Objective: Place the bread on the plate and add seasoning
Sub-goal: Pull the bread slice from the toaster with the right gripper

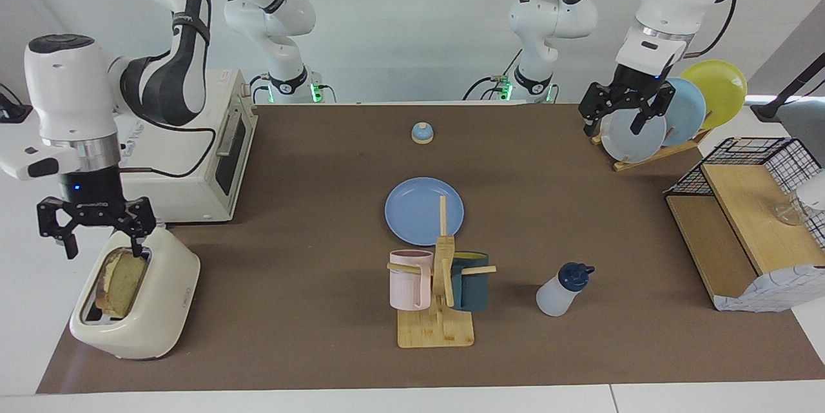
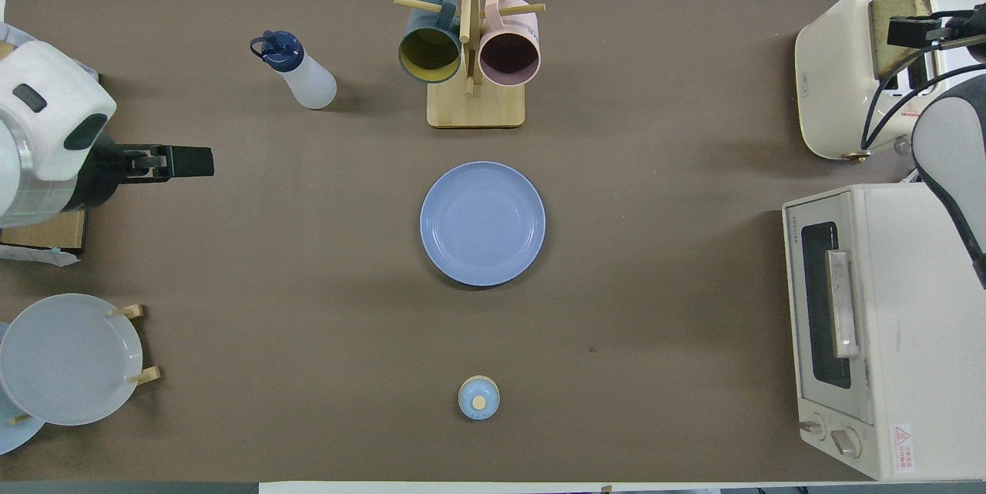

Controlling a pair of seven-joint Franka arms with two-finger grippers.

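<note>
The robot needs to put the bread on the plate, so its right gripper should grab the bread's exposed top edge next. The cream toaster surrounds the bread's lower part.
The bread (image 1: 121, 281) stands upright in a slot of the cream toaster (image 1: 145, 303) at the right arm's end of the table. My right gripper (image 1: 103, 249) hangs open just above it, one fingertip close to the slice's top edge; from overhead that gripper (image 2: 913, 30) covers part of the bread (image 2: 893, 24). The blue plate (image 1: 424, 210) lies bare at the table's middle. The seasoning bottle (image 1: 559, 290) stands farther from the robots than the plate, toward the left arm's end. My left gripper (image 1: 612, 128) is open and holds nothing, in the air over the mat (image 2: 173, 162).
A white toaster oven (image 1: 187, 162) sits nearer to the robots than the toaster. A mug tree (image 1: 438, 284) with a pink and a dark mug stands beside the bottle. A small bell (image 1: 422, 133), a rack of upright plates (image 1: 657, 120) and a wire shelf (image 1: 747, 220) are also here.
</note>
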